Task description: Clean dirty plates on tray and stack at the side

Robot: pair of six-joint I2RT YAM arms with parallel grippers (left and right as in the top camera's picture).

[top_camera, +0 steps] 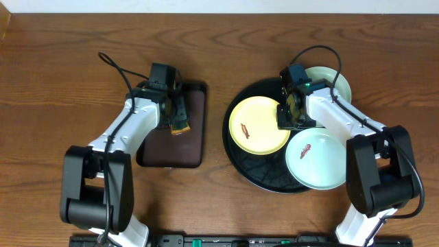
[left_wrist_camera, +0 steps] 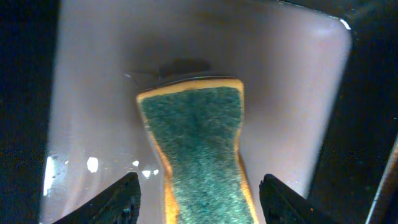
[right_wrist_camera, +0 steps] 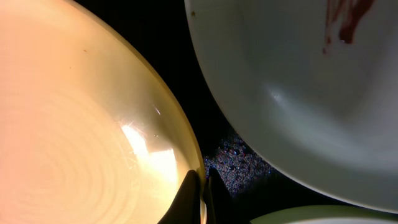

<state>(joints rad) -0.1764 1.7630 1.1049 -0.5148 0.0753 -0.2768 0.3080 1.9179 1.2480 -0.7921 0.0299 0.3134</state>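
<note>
The left gripper next needs to grab the sponge across its long edges, with the green face toward the left gripper, to clean plates. The yellow bottom side stays free.
The round black tray (top_camera: 241, 165) holds three plates. The pale yellow plate (top_camera: 257, 127) has a brown smear at its centre. My right gripper (top_camera: 288, 115) is shut on this plate's right rim; in the right wrist view the fingertips (right_wrist_camera: 200, 194) pinch the yellow rim (right_wrist_camera: 81, 143). A mint-white plate (top_camera: 317, 159) with a red-brown smear lies at the front right and also shows in the right wrist view (right_wrist_camera: 280, 81). The other mint-white plate (top_camera: 337, 81) lies at the back, partly under the arm. My left gripper (left_wrist_camera: 202, 202) is open.
A green and yellow sponge (left_wrist_camera: 199, 143) lies on the rectangular dark brown tray (top_camera: 180, 149) left of the black tray, between my left gripper's open fingers, which stand apart from it. Wooden table (top_camera: 62, 55) all round.
</note>
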